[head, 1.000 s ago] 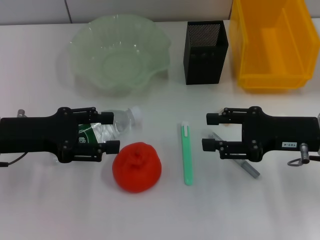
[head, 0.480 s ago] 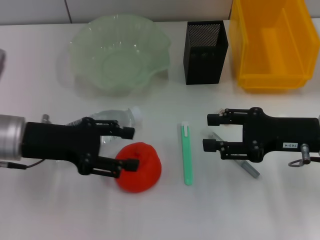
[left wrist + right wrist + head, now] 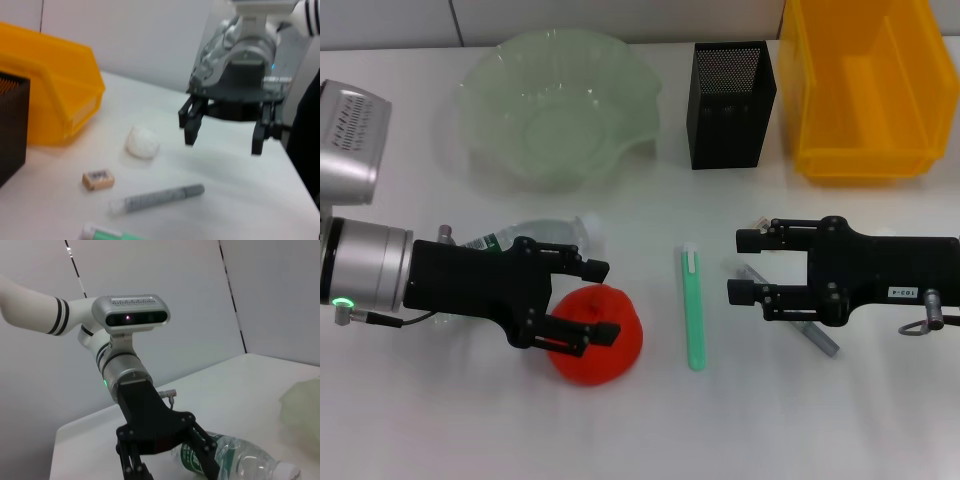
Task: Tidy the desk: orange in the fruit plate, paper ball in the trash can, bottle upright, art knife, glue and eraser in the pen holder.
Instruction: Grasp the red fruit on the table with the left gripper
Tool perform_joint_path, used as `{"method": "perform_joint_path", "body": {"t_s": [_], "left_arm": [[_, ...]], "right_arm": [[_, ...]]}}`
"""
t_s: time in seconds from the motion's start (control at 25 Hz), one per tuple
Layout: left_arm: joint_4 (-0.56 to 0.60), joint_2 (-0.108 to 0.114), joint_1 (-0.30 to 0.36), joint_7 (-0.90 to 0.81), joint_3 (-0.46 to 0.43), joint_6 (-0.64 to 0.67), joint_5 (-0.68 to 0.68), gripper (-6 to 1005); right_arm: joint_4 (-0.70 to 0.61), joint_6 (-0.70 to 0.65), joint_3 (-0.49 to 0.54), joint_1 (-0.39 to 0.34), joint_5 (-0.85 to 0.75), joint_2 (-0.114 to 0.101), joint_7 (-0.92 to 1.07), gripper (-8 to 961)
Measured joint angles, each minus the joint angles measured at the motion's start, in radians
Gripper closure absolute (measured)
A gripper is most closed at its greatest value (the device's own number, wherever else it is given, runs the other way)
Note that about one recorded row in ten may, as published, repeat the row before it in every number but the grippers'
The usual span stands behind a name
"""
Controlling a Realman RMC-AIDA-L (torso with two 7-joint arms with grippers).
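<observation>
I should lower my left gripper before it closes. Its lower finger is over the orange's middle (image 3: pixel 595 356) in the head view, above the top of the orange.
The orange (image 3: pixel 612 352) lies at the front of the white table. My left gripper (image 3: pixel 603 301) is open, with its jaws over the orange's left half. The clear bottle (image 3: pixel 535 236) lies on its side behind that arm and also shows in the right wrist view (image 3: pixel 240 458). The green art knife (image 3: pixel 693 308) lies in the middle. My right gripper (image 3: pixel 737 264) is open above the grey glue pen (image 3: pixel 817 336). The left wrist view shows the paper ball (image 3: pixel 143 142), the eraser (image 3: pixel 98 180) and the glue pen (image 3: pixel 157 197) beneath the right gripper (image 3: pixel 227 131).
The green glass fruit plate (image 3: pixel 558 105) stands at the back left. The black mesh pen holder (image 3: pixel 730 90) is at the back middle and the yellow bin (image 3: pixel 865 85) at the back right. In the head view the right arm hides the paper ball and eraser.
My left gripper has moved right and towards the front, from around the bottle to over the orange. The right arm has not moved.
</observation>
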Motion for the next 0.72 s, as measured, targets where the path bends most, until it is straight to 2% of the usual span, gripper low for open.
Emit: {"method": "perform_joint_path", "body": {"t_s": [0.2,0.44,0.56,0.72], "left_arm": [[-0.015,-0.001,-0.003,-0.010,0.047,-0.067,-0.001,201],[-0.020,0.000,-0.001,-0.007,0.057,-0.088,-0.001,201],[-0.029,-0.001,0.002,-0.011,0.111,-0.121,-0.010,201],[-0.034,-0.001,0.002,-0.011,0.117,-0.125,-0.017,202]], "right_arm": [[-0.001,0.000,0.000,0.000,0.001,0.000,0.000,273],[0.000,0.000,0.001,0.001,0.002,0.000,0.000,274],[-0.001,0.000,0.000,0.003,0.003,0.000,0.000,274],[-0.001,0.000,0.000,0.004,0.003,0.000,0.000,274]]}}
